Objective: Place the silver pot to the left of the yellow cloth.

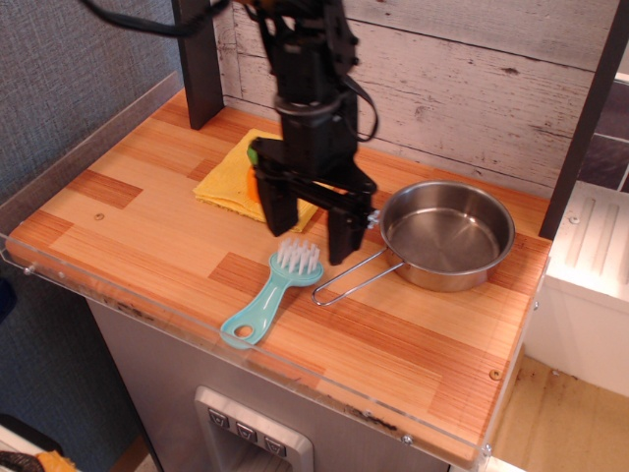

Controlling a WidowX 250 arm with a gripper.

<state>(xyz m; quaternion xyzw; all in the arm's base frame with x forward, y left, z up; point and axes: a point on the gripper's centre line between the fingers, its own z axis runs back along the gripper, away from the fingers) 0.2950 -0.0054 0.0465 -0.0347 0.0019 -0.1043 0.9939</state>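
My gripper grabs the pot by its rim near the wire handle (385, 234) next, to set the silver pot beside the yellow cloth (234, 177).
The silver pot (447, 234) stands at the right of the wooden table top, its wire-loop handle (349, 280) pointing to the front left. The yellow cloth (234, 177) lies flat at the back middle, partly hidden by the arm. An orange-and-green toy vegetable (256, 183) sits on it, mostly hidden. My black gripper (308, 234) is open and empty, fingers pointing down, above the table between the cloth and the pot, just left of the pot's rim.
A teal brush (273, 292) with white bristles lies in front of the gripper, handle toward the front edge. A clear plastic rim (88, 285) edges the table. A plank wall (472, 79) stands behind. A dark post (200, 59) stands at the back left.
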